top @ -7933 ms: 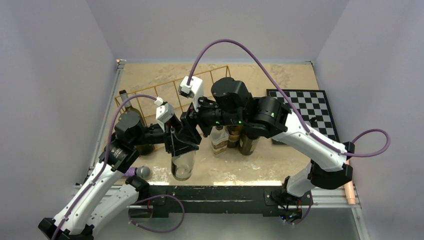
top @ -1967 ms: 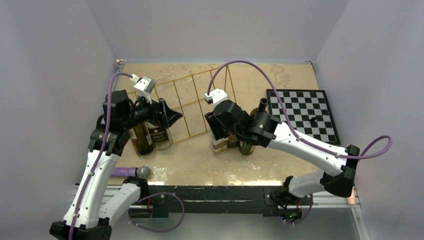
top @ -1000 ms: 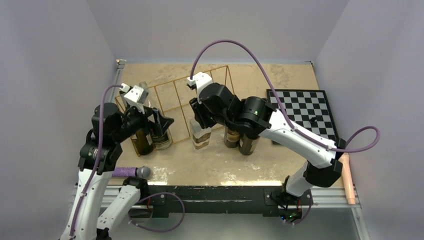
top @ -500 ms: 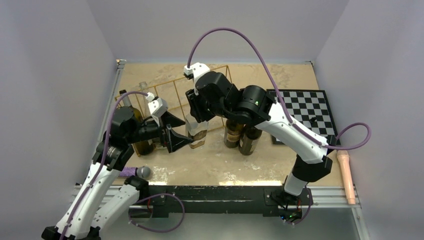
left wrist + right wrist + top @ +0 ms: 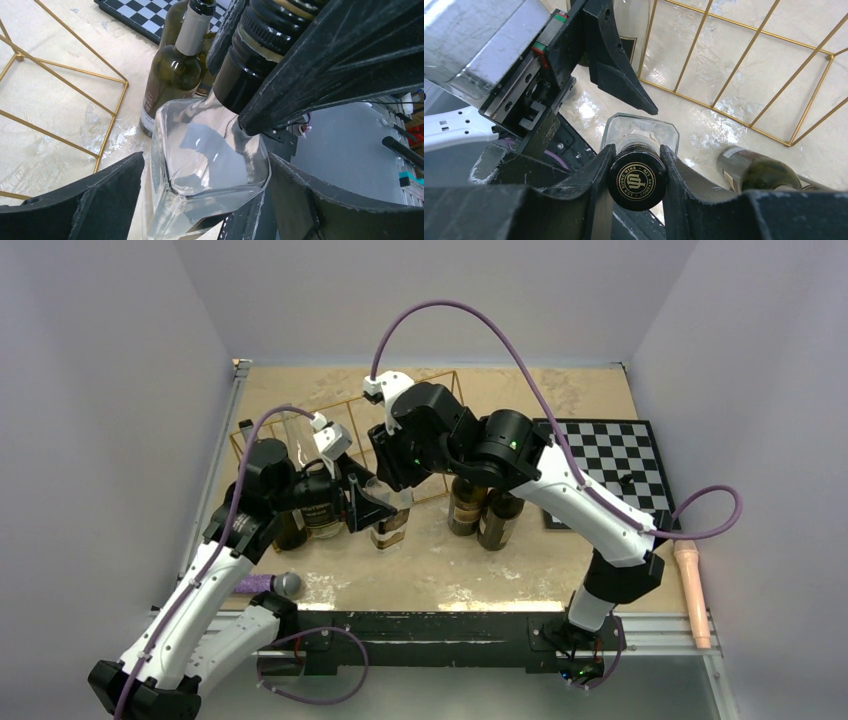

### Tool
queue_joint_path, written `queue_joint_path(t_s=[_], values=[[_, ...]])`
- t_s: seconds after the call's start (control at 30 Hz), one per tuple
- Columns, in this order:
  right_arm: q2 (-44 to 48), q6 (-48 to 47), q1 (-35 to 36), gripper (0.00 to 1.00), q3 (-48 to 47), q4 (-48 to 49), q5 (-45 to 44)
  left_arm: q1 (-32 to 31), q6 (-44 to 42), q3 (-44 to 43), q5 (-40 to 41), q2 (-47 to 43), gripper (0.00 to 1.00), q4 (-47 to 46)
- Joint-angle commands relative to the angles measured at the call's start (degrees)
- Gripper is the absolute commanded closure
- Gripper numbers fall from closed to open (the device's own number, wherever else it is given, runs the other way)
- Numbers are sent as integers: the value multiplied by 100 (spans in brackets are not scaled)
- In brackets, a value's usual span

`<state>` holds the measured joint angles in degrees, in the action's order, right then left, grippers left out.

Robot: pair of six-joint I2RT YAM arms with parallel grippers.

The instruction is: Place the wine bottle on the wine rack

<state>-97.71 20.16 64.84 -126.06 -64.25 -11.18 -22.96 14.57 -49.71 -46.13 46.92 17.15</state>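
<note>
My left gripper grips the wine bottle by its square glass body (image 5: 388,523) next, so the bottle's base stays free to enter the wine rack (image 5: 350,430).
The wine bottle (image 5: 392,526) is clear, square-shouldered glass with a black cap (image 5: 637,178). My right gripper (image 5: 637,152) is shut on the neck just under that cap and holds the bottle roughly upright, in front of the gold wire wine rack (image 5: 350,430). My left gripper (image 5: 207,159) is open, with its fingers either side of the glass body (image 5: 210,150). A thin gap shows at the left finger (image 5: 75,200). I cannot tell whether the bottle's base rests on the table.
Two dark bottles (image 5: 485,510) stand right of the held one, and the nearer shows in the left wrist view (image 5: 175,75). More bottles (image 5: 318,510) stand by the rack's left end. A chessboard (image 5: 610,465) lies far right. A purple microphone (image 5: 265,583) lies near the front edge.
My right arm has carried the clear bottle left, away from the dark bottles. My left gripper has swung right from the bottles by the rack and now straddles the clear bottle's body.
</note>
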Motion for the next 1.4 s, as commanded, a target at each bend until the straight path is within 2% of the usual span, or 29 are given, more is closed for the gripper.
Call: queue_joint_path(t_s=[0.0,0.07,0.17,0.27,0.33,0.5,0.53,0.57,0.6,0.67,0.83,0.87,0.9,1.03,1.23,1.37], values=[[498,112,46,100,-91,985,282,-53,116,60,-128,52,9,-394],[511,144,46,100,-62,1022,324,-101,125,76,-233,91,10,-422],[529,212,46,100,-46,1037,308,-224,-9,76,-272,161,4,-291],[543,263,46,100,-35,1031,251,-314,-173,99,-225,136,4,-172],[547,292,46,100,-40,998,238,-338,-252,87,-154,117,10,-73],[549,365,46,100,-37,920,159,-349,-327,29,138,111,56,86],[543,379,46,100,-18,907,142,-349,-312,17,176,115,71,83],[547,380,48,100,8,903,126,-349,-292,-7,263,124,91,83],[568,377,47,97,55,913,125,-349,-269,-22,397,125,100,98],[651,359,46,84,218,1031,101,-349,-261,-55,618,117,100,145],[991,264,46,22,740,1423,-59,-349,-262,-74,904,46,100,225],[1109,164,46,12,907,1630,-57,-349,-243,-78,965,22,100,234],[1227,72,46,8,1036,1792,-62,-349,-228,-66,1003,14,100,241],[1638,-11,46,1,1318,2084,-112,-349,-235,-120,1186,26,100,331],[2333,9,82,1,2076,2631,-272,-342,-132,-340,1734,274,100,290],[2626,-58,125,1,2407,2671,-370,-316,-338,-666,1924,775,100,167]])
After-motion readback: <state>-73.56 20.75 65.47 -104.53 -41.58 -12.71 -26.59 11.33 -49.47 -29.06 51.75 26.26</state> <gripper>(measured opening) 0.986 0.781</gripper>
